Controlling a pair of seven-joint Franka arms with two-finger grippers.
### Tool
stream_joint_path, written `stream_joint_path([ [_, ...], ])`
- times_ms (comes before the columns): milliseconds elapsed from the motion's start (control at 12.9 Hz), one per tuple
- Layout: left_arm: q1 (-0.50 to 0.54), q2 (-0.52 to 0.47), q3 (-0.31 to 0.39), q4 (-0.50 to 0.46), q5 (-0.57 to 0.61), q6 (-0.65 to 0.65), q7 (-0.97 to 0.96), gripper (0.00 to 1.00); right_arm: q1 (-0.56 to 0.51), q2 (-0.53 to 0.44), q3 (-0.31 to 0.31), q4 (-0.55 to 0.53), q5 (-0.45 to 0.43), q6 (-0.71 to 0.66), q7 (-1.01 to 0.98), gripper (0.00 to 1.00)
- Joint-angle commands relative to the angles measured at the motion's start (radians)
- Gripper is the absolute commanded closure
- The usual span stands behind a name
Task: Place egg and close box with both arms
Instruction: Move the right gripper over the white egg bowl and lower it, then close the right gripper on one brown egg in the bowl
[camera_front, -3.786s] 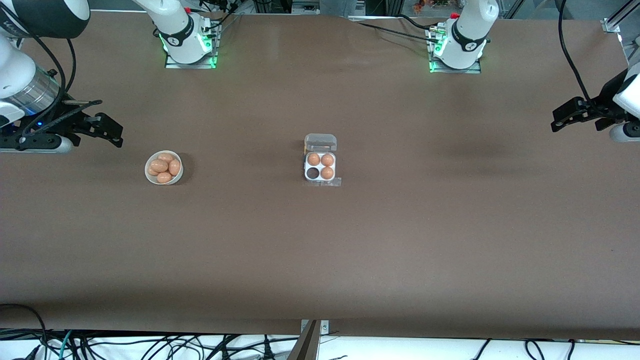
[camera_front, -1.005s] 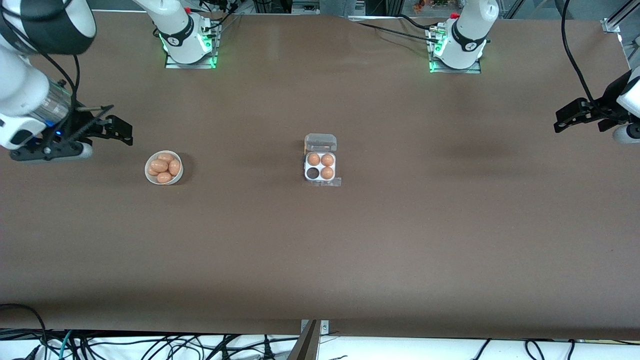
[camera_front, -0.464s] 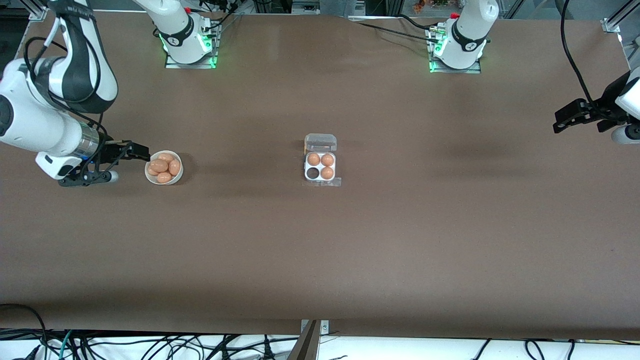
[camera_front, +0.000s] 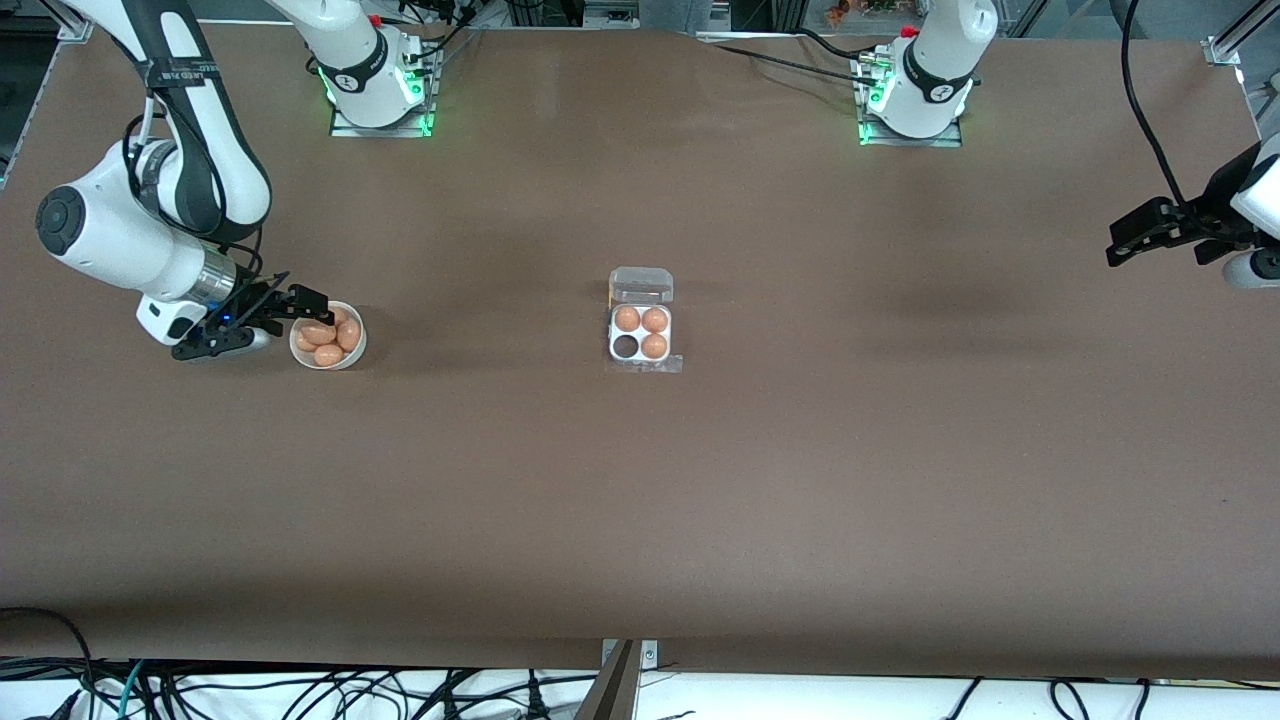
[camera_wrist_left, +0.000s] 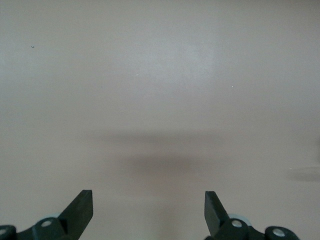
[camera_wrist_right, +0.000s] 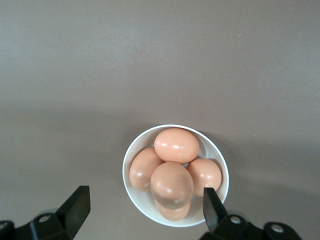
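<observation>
The top egg (camera_wrist_right: 172, 185) in the white bowl is still out of reach of my right gripper's fingers. My right gripper needs to move down about 4 cm first, then close on the egg.
Several orange-brown eggs (camera_front: 327, 354) lie heaped in a round white bowl (camera_front: 345, 362) toward the right arm's end of the table. My right gripper (camera_front: 314, 306) is open and hangs low over the bowl's edge. In the right wrist view its fingers straddle the bowl (camera_wrist_right: 125, 175) and the eggs (camera_wrist_right: 176, 145) without touching them. The box (camera_front: 612, 352) stands mid-table with its clear lid (camera_front: 641, 285) open. It holds three eggs (camera_front: 654, 346), and one cell (camera_front: 626, 346) is empty. My left gripper (camera_front: 1122, 242) is open and empty, waiting over the left arm's end of the table.
The brown table (camera_front: 800, 480) stretches wide around the box and bowl. The two arm bases (camera_front: 375, 90) stand along the table edge farthest from the front camera. The left wrist view shows only bare table (camera_wrist_left: 160, 100) under the open left gripper (camera_wrist_left: 149, 197).
My right arm has swung in from the table's end and come down, bringing its open gripper to the bowl of eggs. The left arm has barely moved.
</observation>
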Motion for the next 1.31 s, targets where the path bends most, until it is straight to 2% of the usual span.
stream_joint_path([
  [0,0.002,0.014,-0.002,0.029,0.024,-0.005,0.021,0.01,-0.003,0.014,-0.001,-0.020,0.042,0.036,-0.049,0.00],
  [618,0.002,0.014,-0.002,0.029,0.024,-0.005,0.021,0.01,-0.003,0.061,-0.001,-0.018,0.045,0.055,-0.047,0.01],
  [695,0.002,0.014,0.000,0.029,0.024,-0.005,0.021,0.01,-0.003,0.064,-0.001,-0.018,0.045,0.054,-0.047,0.09],
  [927,0.002,0.014,0.000,0.029,0.024,-0.005,0.021,0.01,-0.003,0.064,-0.001,-0.018,0.045,0.046,-0.046,0.43],
  [1005,0.002,0.014,-0.002,0.029,0.024,-0.005,0.021,0.01,-0.003,0.066,-0.001,-0.018,0.045,0.045,-0.046,0.48],
  [1236,0.002,0.014,-0.002,0.029,0.024,-0.005,0.021,0.01,-0.001,0.072,-0.001,-0.017,0.045,0.045,-0.047,0.55],
])
